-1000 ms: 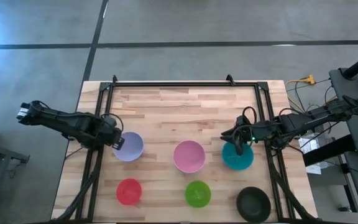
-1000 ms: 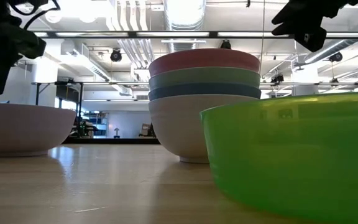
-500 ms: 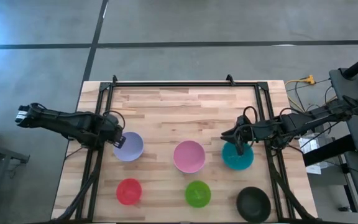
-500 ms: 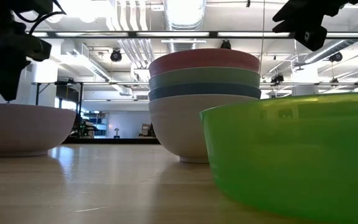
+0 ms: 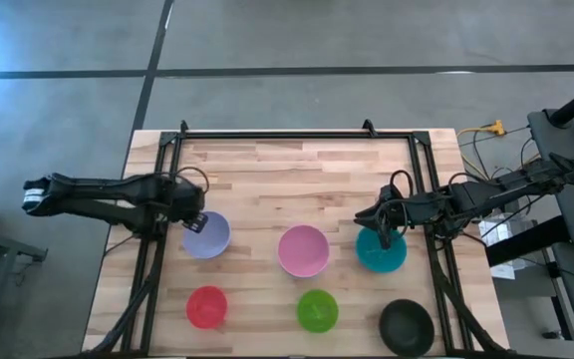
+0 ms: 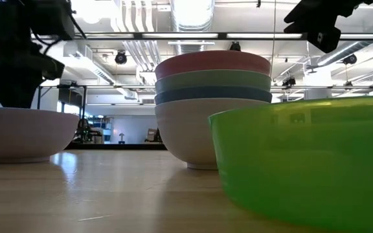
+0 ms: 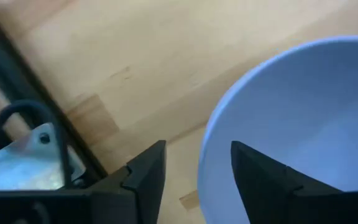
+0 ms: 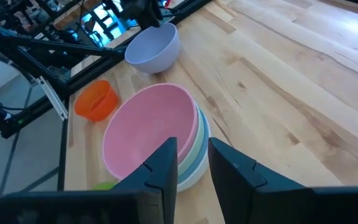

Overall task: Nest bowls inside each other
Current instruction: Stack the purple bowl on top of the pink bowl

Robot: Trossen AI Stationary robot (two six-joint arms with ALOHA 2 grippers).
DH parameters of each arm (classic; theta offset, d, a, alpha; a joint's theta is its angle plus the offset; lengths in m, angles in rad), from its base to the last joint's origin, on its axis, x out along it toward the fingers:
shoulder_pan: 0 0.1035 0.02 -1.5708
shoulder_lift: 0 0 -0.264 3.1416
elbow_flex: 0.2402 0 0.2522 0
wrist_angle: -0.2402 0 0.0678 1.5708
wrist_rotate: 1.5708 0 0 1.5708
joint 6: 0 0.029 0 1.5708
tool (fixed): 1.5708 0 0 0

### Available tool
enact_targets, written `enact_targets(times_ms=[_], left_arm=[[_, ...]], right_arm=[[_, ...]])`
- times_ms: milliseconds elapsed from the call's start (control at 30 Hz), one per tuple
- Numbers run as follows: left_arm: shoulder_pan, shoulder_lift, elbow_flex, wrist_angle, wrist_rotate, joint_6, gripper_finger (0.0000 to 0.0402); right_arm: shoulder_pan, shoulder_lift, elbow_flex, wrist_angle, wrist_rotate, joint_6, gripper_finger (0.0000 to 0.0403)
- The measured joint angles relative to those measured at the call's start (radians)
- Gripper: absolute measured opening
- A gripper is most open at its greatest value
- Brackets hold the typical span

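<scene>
My left gripper is going to grab the lavender bowl by its rim (image 5: 183, 239) next. Then I will put the lavender bowl inside the pink bowl (image 5: 304, 251) on the stack.
The lavender bowl (image 5: 208, 236) stands upright on its base at the table's left. My left gripper (image 7: 197, 148) points down over its left rim (image 7: 205, 163), open; one finger (image 7: 146, 177) stands outside the wall and the other (image 7: 261, 180) inside, and I see no touch. A stack of bowls (image 6: 212, 107) sits mid-table: pink on top, then pale green, blue and white. To the stack's right the teal bowl (image 5: 381, 253) stands beneath my right gripper (image 5: 381, 225), which hovers high with a narrow open gap (image 8: 192, 152) and nothing between its fingers.
Along the near edge stand a red bowl (image 5: 207, 306), a bright green bowl (image 5: 318, 310) and a black bowl (image 5: 407, 326). A black metal frame (image 5: 297, 134) runs along the table's far and side edges. Bare wood lies behind the bowls.
My left gripper has swung a little toward the table's right and come down, from above and beside the lavender bowl onto its left rim. The bowls and my right gripper have kept still.
</scene>
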Motion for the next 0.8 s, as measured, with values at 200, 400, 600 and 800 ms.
enact_targets(times_ms=[200, 400, 600, 800], left_arm=[[0.131, 0.066, -0.018, 0.033, 0.050, 0.142, 0.0166], [0.212, 0.158, -0.029, 0.111, 0.186, 0.280, 0.0145], [0.240, 0.263, -0.038, 0.163, 0.264, 0.366, 0.0062], [0.238, 0.301, -0.006, 0.208, 0.343, 0.390, 0.0009]], right_arm=[[0.000, 0.000, 0.000, 0.000, 0.000, 0.001, 0.0081], [0.000, 0.000, 0.000, 0.000, 0.001, 0.001, 0.0077], [0.000, 0.000, 0.000, 0.000, 0.002, 0.002, 0.0079], [0.000, 0.000, 0.000, 0.000, 0.001, 0.011, 0.0078]])
